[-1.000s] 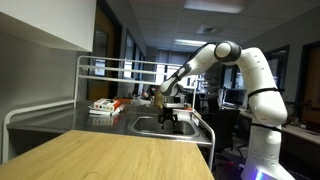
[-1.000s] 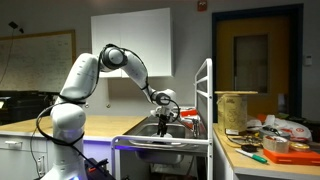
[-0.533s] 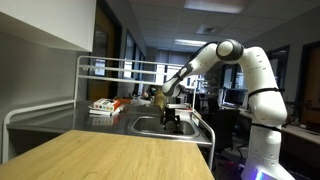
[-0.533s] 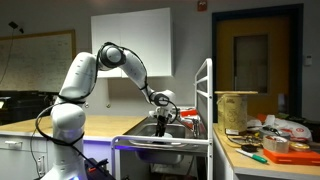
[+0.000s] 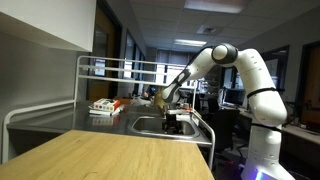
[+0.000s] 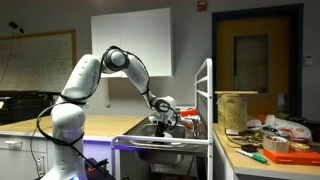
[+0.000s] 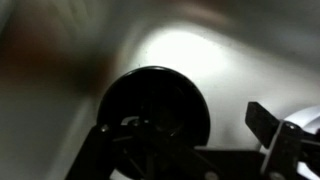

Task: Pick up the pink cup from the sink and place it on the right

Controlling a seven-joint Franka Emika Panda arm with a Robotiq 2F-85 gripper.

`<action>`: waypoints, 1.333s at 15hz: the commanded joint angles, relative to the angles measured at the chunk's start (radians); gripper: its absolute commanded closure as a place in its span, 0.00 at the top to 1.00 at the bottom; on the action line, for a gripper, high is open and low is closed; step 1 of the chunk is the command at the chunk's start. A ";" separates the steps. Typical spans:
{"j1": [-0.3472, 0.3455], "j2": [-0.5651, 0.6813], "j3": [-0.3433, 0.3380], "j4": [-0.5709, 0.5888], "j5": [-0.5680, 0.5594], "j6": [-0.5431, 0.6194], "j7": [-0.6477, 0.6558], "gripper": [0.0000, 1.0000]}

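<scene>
My fingers straddle the dark cup's side (image 7: 208, 117), one inside the cup's opening and one beside the cup, so it is time for my gripper to close on the cup now.
My gripper (image 5: 172, 119) hangs low over the steel sink (image 5: 150, 126), seen in both exterior views, and in one of them (image 6: 163, 116) it is down at the sink's rim (image 6: 150, 131). In the dim wrist view a dark round shape (image 7: 155, 108) lies on the pale sink floor, between my two fingers and nearer the left one. I cannot tell whether it is the cup or the drain, and no pink shows in any view. The fingers (image 7: 185, 135) stand wide apart and hold nothing.
A metal rack (image 5: 110, 70) stands behind the sink, with a white and orange object (image 5: 103, 106) on the counter under it. A wooden counter (image 5: 110, 155) lies in front. A cluttered table (image 6: 270, 145) with a tan bucket (image 6: 236, 108) stands beside a white post (image 6: 208, 95).
The arm has bent a little and the gripper has dropped slightly lower into the sink. Nothing has been grasped.
</scene>
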 commanded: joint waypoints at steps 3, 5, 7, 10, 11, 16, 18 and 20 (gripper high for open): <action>0.003 0.010 -0.002 0.015 -0.006 -0.021 0.007 0.56; 0.004 -0.005 -0.004 0.010 -0.011 -0.021 0.007 0.39; 0.004 -0.016 -0.007 0.007 -0.014 -0.025 0.011 0.24; 0.003 -0.040 -0.012 -0.001 -0.019 -0.035 0.015 0.05; 0.004 -0.048 -0.013 -0.002 -0.022 -0.039 0.018 0.04; 0.007 -0.119 -0.027 -0.027 -0.051 -0.052 0.031 0.06; 0.009 -0.154 -0.035 -0.035 -0.068 -0.065 0.046 0.06; 0.012 -0.201 -0.040 -0.042 -0.094 -0.089 0.068 0.06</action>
